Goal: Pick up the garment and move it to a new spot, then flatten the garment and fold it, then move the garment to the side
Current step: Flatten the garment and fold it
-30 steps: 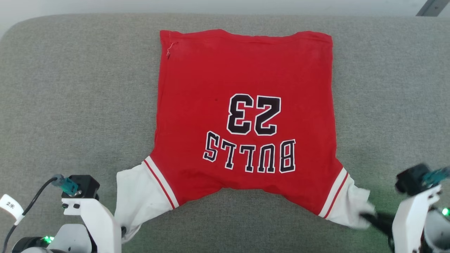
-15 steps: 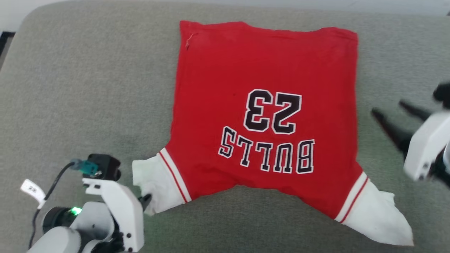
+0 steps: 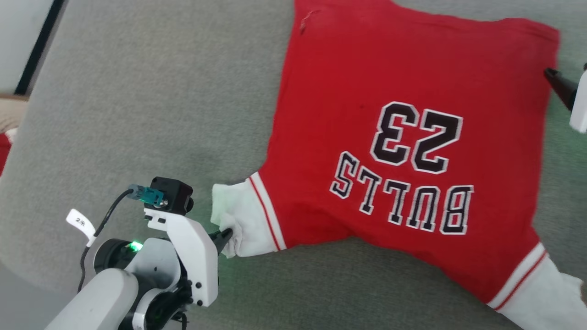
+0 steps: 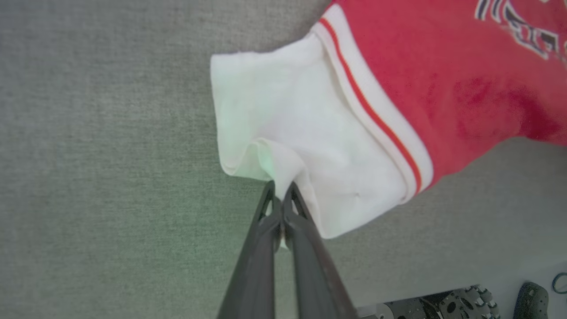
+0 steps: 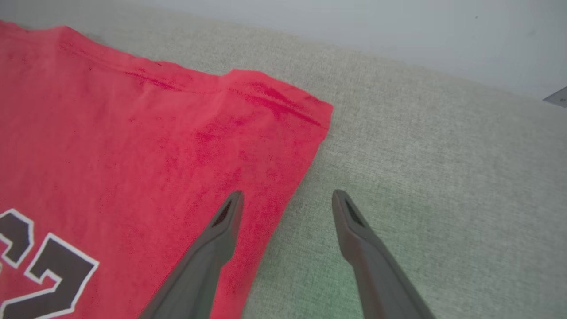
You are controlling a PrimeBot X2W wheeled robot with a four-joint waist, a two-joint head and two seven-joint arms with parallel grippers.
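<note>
The red body of the garment lies flat, so my right gripper next needs to pinch the garment by its hem corner, where the hem rises slightly.
The garment, a red jersey with black white-outlined "BULLS 23", lies spread flat on the grey cushion, its print upside down to me. My left gripper is shut on a fold of the white left sleeve; in the left wrist view the gripper pinches that fold between closed fingers. My right gripper stands open astride the garment's side edge near its far hem corner, one finger over red cloth, the other over bare cushion. In the head view it sits at the right border. The other white sleeve lies loose.
The cushion's rounded left edge drops off beside a dark strip and pale floor. A beige object with a bit of red sits at the far left. A pale wall lies behind the cushion. Bare cushion lies left of the garment.
The head camera has swung left. My right gripper let go of the right sleeve, opened and moved up along the garment's side to the hem corner. My left gripper bunched its sleeve inward.
</note>
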